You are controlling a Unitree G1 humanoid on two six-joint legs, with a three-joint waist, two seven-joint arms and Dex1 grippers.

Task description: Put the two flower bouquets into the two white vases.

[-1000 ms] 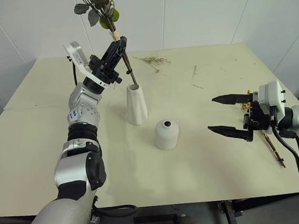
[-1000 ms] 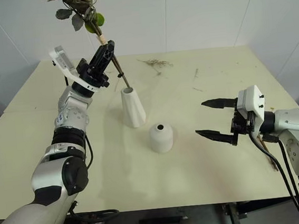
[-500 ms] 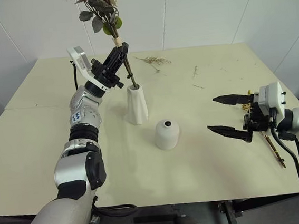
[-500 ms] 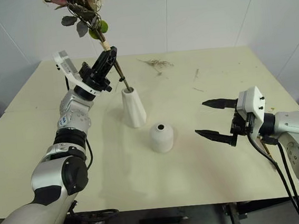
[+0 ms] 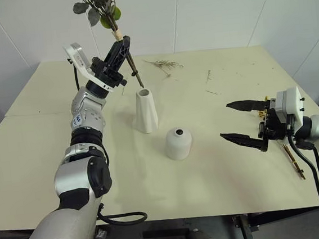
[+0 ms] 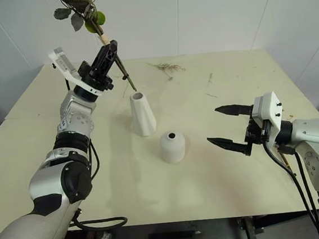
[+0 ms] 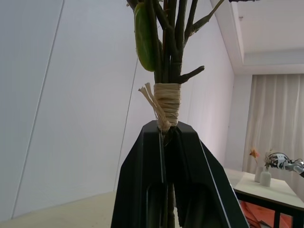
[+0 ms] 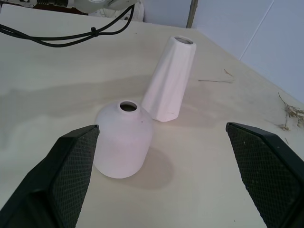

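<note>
My right gripper needs to grab the yellow-blossom bouquet [image 5: 292, 160] by its thin stems next, because the hole of the vase is small and the blossoms spread wide.
My left gripper [image 5: 120, 50] is raised at the far left, shut on the stems of the pink rose bouquet [image 5: 101, 5] just below its raffia tie [image 7: 167, 102]. The bouquet leans up and away, and its stem end hangs just above the mouth of the tall white vase [image 5: 145, 110]. The short rounded vase [image 5: 178, 143] stands in front of and to the right of the tall one; its hole is unfilled. My right gripper [image 5: 244, 122] hovers open at the right, level, pointing at both vases. The yellow-blossom bouquet [image 5: 292, 160] lies on the table behind it, mostly hidden.
Loose dried twig scraps [image 5: 164, 65] lie at the table's far middle, with a few thin bits [image 5: 207, 76] further right. The cream table [image 5: 222, 181] ends close behind the right gripper, and a white wall stands along the far edge.
The left gripper dipped the rose bouquet's stem end to the tall vase's mouth, then lifted it back up and a little left. The right gripper stayed put.
</note>
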